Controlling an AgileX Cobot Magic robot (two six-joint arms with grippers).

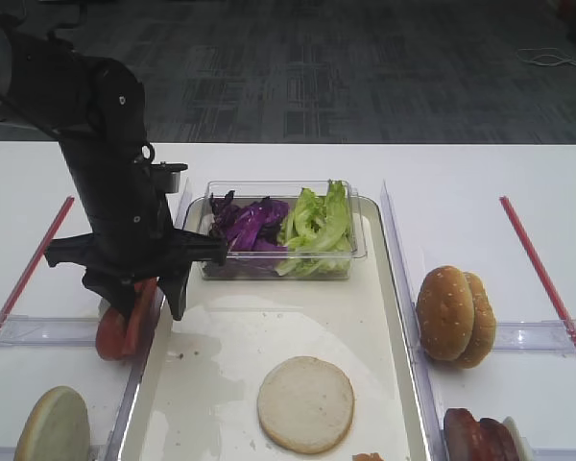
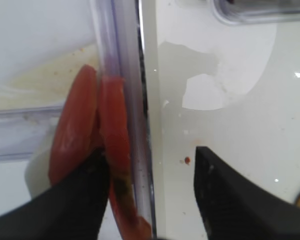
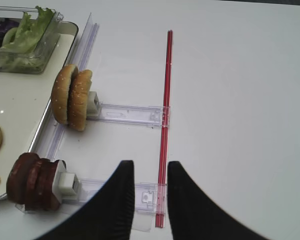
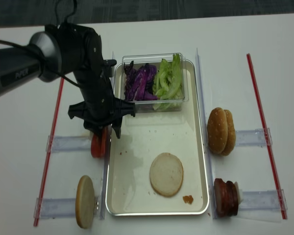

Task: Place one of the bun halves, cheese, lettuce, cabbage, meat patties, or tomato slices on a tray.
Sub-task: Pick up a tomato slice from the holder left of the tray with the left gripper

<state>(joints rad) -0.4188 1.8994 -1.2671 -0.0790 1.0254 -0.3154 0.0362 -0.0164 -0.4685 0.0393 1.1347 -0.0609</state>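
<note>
I will next grab the red tomato slice by its rounded edge (image 4: pixel 104 141) with my left gripper, and then I will lay the slice on the pale bun half.
Two tomato slices (image 2: pixel 115 130) stand on edge in a clear holder just left of the tray's metal rim (image 2: pixel 142 75). My left gripper (image 2: pixel 151 165) is open and low over them. Its left finger sits between the two slices, and its right finger (image 2: pixel 225 190) is over the tray floor, so one slice and the rim lie between the jaws. From above, the left gripper (image 1: pixel 149 303) hides most of the tomato slices (image 1: pixel 125 327). A pale bun half (image 1: pixel 305 403) lies flat on the tray (image 1: pixel 221 384). My right gripper (image 3: pixel 151 170) is open and empty over the table. No cheese is in view.
A clear box on the tray's far end holds purple cabbage (image 1: pixel 250 223) and lettuce (image 1: pixel 317 223). Right of the tray, sesame bun halves (image 3: pixel 72 97) and meat patties (image 3: pixel 32 182) stand in holders beside a red strip (image 3: pixel 165 115). Another bun half (image 1: pixel 53 427) stands at the front left.
</note>
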